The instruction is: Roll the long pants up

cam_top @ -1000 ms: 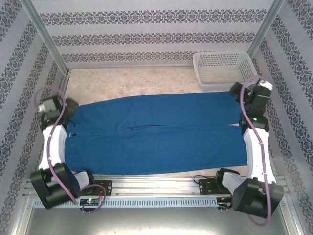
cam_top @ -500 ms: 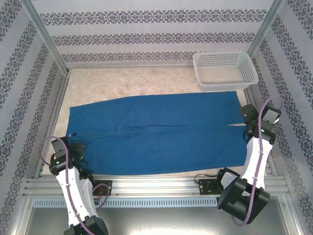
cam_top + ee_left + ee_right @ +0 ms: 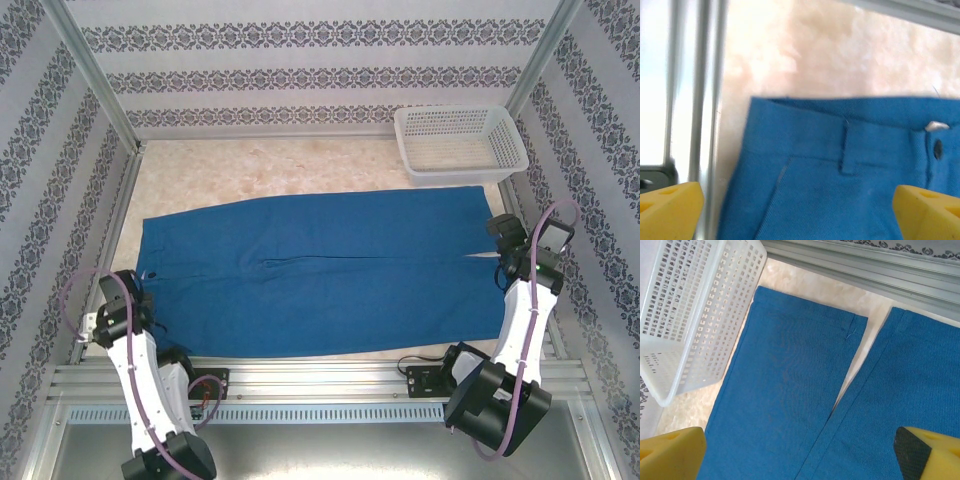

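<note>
My left gripper grabs the long pants' near waistband corner (image 3: 763,119) next, to fold the near leg over the far leg for rolling.
The long pants (image 3: 320,270) lie flat and spread across the table, deep blue, waist to the left and leg ends to the right. My left gripper (image 3: 135,292) hovers open at the near-left waist corner. Between its yellow fingertips (image 3: 670,210) the left wrist view shows the waistband (image 3: 850,125), a belt loop and a button (image 3: 938,148). My right gripper (image 3: 505,240) hangs open over the leg ends. The right wrist view shows both cuffs (image 3: 805,310) with a thin gap between the legs, and nothing sits between the yellow fingertips (image 3: 670,455).
A white basket (image 3: 410,150) stands at the back right, just beyond the far leg's end, and also appears as a basket wall (image 3: 695,315) beside the cuff. Bare tabletop (image 3: 280,170) lies behind the pants. Metal frame rails (image 3: 320,375) run along the near and left edges.
The left arm has drawn back from the far-left waist corner to the near-left corner. The right arm has shifted from beside the basket toward the near side. The pants have not moved.
</note>
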Tool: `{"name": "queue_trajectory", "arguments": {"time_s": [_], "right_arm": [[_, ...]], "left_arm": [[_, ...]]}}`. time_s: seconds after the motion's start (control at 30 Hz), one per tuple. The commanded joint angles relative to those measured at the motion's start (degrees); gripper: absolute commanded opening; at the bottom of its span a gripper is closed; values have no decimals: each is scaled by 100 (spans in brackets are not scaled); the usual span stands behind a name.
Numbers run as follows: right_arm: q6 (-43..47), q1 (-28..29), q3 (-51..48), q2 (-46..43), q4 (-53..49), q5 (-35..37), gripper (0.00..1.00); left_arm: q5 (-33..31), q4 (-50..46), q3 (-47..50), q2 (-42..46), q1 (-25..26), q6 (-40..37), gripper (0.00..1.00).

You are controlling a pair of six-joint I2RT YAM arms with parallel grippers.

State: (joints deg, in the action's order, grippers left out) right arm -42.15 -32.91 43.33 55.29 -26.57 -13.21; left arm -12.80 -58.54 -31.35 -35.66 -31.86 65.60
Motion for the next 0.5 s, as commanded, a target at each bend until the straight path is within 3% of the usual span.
{"name": "queue_trajectory", "arguments": {"time_s": [0.0, 0.17, 0.47], "right_arm": [[-118, -67, -21, 70, 14, -164, 98], [-59, -136, 53, 127, -75, -188, 98], [-170, -390, -33, 50, -400, -32, 98]], "left_arm": [[-814, -393, -138, -605, 8, -49, 99], [-858, 5, -165, -1392, 11, -92, 100], [-881, 674, 133, -2045, -18, -119, 100]]}}
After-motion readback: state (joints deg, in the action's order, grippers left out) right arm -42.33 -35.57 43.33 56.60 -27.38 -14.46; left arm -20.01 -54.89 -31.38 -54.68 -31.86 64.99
